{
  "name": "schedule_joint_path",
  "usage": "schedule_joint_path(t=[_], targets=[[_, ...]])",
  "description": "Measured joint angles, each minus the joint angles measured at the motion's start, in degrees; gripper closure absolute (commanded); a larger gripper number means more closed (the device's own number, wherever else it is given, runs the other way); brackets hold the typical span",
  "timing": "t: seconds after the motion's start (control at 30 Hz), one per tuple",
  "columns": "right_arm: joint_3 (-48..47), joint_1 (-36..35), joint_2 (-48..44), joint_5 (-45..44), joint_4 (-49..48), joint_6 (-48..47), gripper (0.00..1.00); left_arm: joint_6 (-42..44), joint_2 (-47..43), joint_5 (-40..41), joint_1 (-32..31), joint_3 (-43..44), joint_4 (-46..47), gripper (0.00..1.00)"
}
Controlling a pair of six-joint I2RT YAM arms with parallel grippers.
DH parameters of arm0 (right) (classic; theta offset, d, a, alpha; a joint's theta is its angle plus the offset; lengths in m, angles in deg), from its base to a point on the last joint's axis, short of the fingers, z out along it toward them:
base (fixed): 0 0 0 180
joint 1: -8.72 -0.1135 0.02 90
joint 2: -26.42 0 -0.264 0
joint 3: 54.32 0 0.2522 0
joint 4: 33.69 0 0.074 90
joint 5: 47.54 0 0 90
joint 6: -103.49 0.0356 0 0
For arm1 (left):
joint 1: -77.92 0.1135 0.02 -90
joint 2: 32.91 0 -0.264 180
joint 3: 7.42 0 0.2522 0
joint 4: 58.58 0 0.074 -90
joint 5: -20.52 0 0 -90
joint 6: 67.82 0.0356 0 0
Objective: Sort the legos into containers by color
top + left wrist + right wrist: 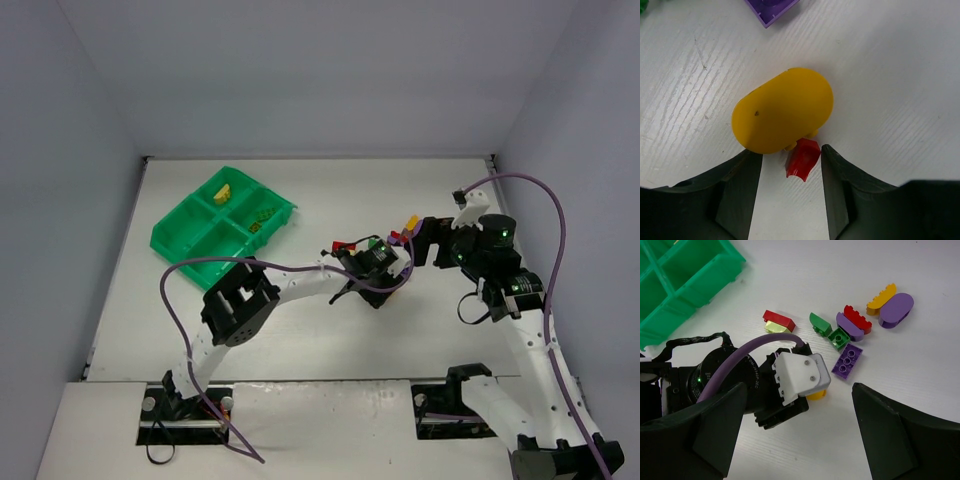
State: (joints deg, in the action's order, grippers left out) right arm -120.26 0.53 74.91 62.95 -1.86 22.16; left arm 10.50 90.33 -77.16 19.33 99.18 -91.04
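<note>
The left gripper's open fingers leave a gap beside the small red lego (802,159). The gripper would come up empty if it lifted now, and the lego would stay on the tabletop.
My left gripper (791,156) is open just above the table. A small red lego (802,159) lies between its jaws, close to the right finger (840,180). A yellow oval lego (782,110) lies just ahead, touching the red one. Above and behind it, my right gripper (799,410) is open and holds nothing. Its view shows loose legos: a red one on lime (778,319), two green (820,324), a purple plate (847,361), a red arch (857,319), a yellow one (881,296) and a purple oval (896,310). The green tray (190,240) holds a yellow lego (225,192) and lime ones (262,218).
The tray's containers (685,280) stand at the far left, well away from the brick pile. The left arm's wrist housing (800,377) and its purple cable (750,360) lie to the left of my right gripper. Side walls enclose the table.
</note>
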Motion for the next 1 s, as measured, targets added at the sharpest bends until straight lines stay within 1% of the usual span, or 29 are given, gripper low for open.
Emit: schedule_joint_path(t=[0.13, 0.37, 0.4, 0.43, 0.5, 0.53, 0.6, 0.77, 1.0], targets=[[0.0, 0.0, -0.3, -0.2, 0.2, 0.0, 0.17, -0.7, 0.0, 0.1, -0.3, -0.7, 1.2, 0.57], [0.0, 0.0, -1.0, 0.0, 0.3, 0.0, 0.16, -1.9, -2.2, 1.7, -0.8, -5.3, 5.3, 0.72], [0.0, 0.0, -1.0, 0.2, 0.3, 0.0, 0.16, -2.0, -2.5, 1.8, -0.9, -5.9, 5.6, 0.75], [0.0, 0.0, -1.1, 0.3, 0.3, 0.0, 0.16, -2.1, -2.9, 2.1, -0.9, -6.5, 5.9, 0.81], [0.0, -0.1, -1.1, 0.6, 0.4, 0.0, 0.16, -2.4, -3.4, 2.5, -1.0, -7.4, 6.2, 0.87], [0.0, -0.1, -1.2, 0.7, 0.4, 0.0, 0.16, -2.4, -3.6, 2.7, -1.0, -7.8, 6.3, 0.93], [0.0, -0.1, -1.2, 1.0, 0.4, 0.1, 0.16, -2.4, -4.2, 3.1, -1.0, -8.6, 6.7, 0.99], [0.0, -0.1, -1.5, 1.5, 0.4, 0.1, 0.16, -2.4, -5.7, 3.9, -0.9, -10.8, 7.0, 1.0], [0.0, -0.1, -1.8, 2.2, 0.3, 0.2, 0.16, -2.4, -10.2, 4.1, 1.9, -16.3, 5.7, 1.0]])
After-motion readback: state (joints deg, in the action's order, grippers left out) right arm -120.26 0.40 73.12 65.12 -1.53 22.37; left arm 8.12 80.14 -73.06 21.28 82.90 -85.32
